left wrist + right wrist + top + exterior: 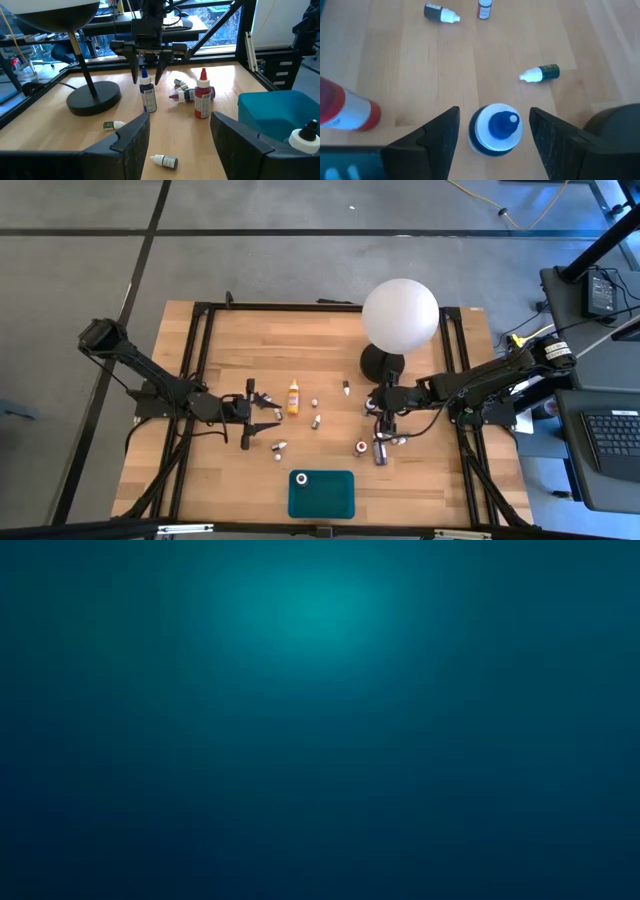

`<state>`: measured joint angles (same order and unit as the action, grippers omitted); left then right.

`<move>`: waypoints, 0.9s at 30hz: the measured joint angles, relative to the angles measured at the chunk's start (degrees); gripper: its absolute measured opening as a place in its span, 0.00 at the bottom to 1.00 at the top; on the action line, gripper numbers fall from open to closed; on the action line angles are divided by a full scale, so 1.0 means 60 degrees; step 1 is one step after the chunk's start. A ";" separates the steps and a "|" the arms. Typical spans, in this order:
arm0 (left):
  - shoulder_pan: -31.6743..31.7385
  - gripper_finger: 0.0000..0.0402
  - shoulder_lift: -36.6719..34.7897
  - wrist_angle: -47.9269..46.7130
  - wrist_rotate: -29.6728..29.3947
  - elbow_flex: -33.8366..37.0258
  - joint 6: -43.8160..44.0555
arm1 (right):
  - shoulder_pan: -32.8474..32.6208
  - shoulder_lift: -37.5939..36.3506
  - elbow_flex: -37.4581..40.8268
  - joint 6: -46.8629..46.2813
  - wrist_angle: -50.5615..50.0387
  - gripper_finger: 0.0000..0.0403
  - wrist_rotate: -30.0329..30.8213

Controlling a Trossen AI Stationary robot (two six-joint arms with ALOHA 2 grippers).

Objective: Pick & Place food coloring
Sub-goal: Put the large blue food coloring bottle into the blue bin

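Observation:
I should close my right gripper on the bottle: its fingers are beside the blue-capped bottle's white collar (487,134) in the right wrist view.
The food coloring is scattered over the wooden table. A blue-capped bottle (147,95) stands upright. My right gripper (494,116) hangs open over it, pointing slantwise down, one finger on each side of its cap (501,125) with a gap on both sides. Next to it a red bottle (202,97) stands and a purple one (184,93) lies flat. A yellow bottle (293,397) lies flat mid-table. Small bottles lie about (114,125) (165,160) (540,73). My left gripper (180,142) is open left of centre (262,410), roughly level and pointing at the right gripper (147,75).
A white globe lamp (400,315) on a black base (93,98) stands at the far middle, close behind the right arm. A teal tray (322,493) at the near edge holds one white-capped bottle (305,138). The low view shows only teal blur.

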<state>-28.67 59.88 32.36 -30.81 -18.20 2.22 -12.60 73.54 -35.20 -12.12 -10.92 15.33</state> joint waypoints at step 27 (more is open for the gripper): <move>0.0000 0.51 0.0000 0.0000 0.0004 0.0000 0.0001 | -0.0018 -0.0033 -0.1498 -0.0057 -0.0689 0.31 0.0246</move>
<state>-28.67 59.88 32.36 -30.79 -18.20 2.22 -12.71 73.34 -44.19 -12.46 -15.05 16.81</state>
